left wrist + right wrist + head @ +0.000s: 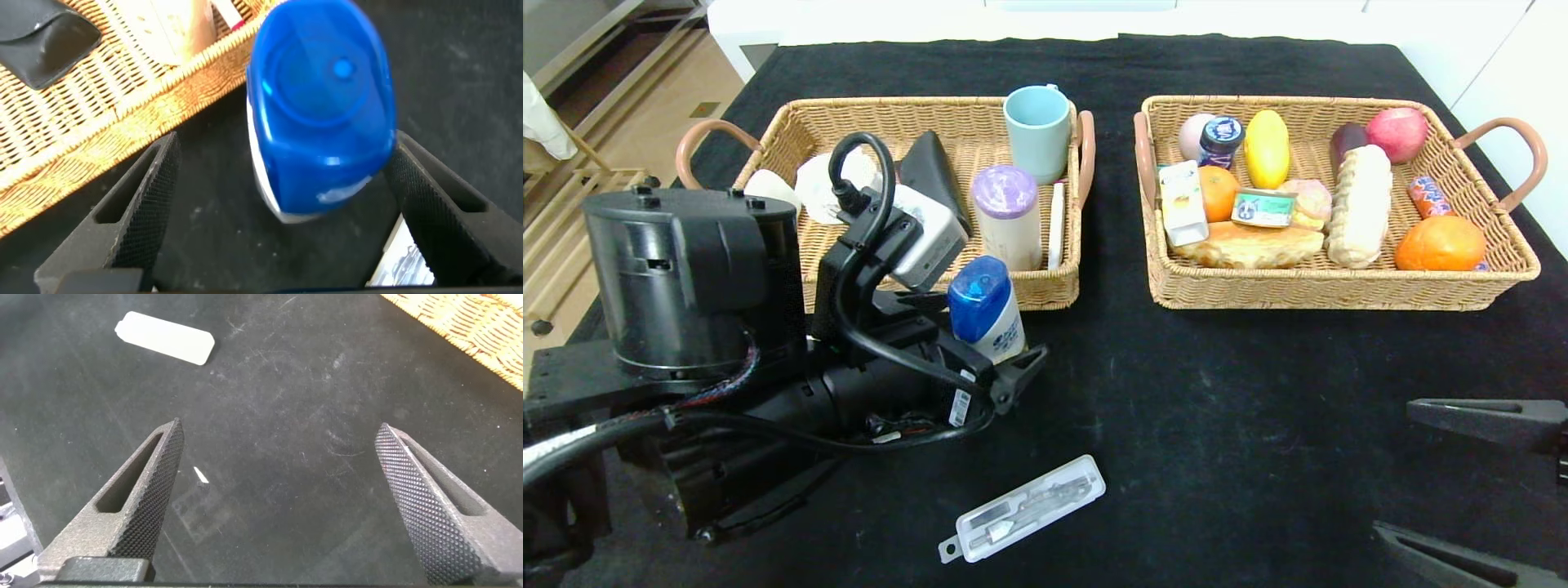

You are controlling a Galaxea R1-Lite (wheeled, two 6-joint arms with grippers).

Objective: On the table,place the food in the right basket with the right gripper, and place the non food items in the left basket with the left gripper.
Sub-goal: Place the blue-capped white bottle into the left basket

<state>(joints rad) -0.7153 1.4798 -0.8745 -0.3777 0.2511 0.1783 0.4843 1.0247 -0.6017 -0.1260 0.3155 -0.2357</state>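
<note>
My left gripper's fingers reach forward along both sides of the white body point(1003, 338), under the blue cap. My left gripper needs to close on the shampoo bottle.
A white shampoo bottle with a blue cap point(987, 307) stands on the black table just in front of the left basket point(890, 104). My left gripper point(980, 336) is open with its jaws on either side of the bottle. In the left wrist view the bottle point(320, 98) sits against one finger, with a gap to the other point(147, 196). A clear plastic blister pack point(1023, 508) lies on the table nearer me. My right gripper point(1392, 469) is open and empty at the front right, over bare cloth point(278, 433). The right basket point(1298, 102) holds food.
The left basket holds a blue mug point(1037, 131), a purple-lidded canister point(1008, 214), a black case and white items. The right basket holds oranges point(1439, 243), bread, a lemon, an apple, a tin and cartons. The blister pack also shows in the right wrist view point(166, 337).
</note>
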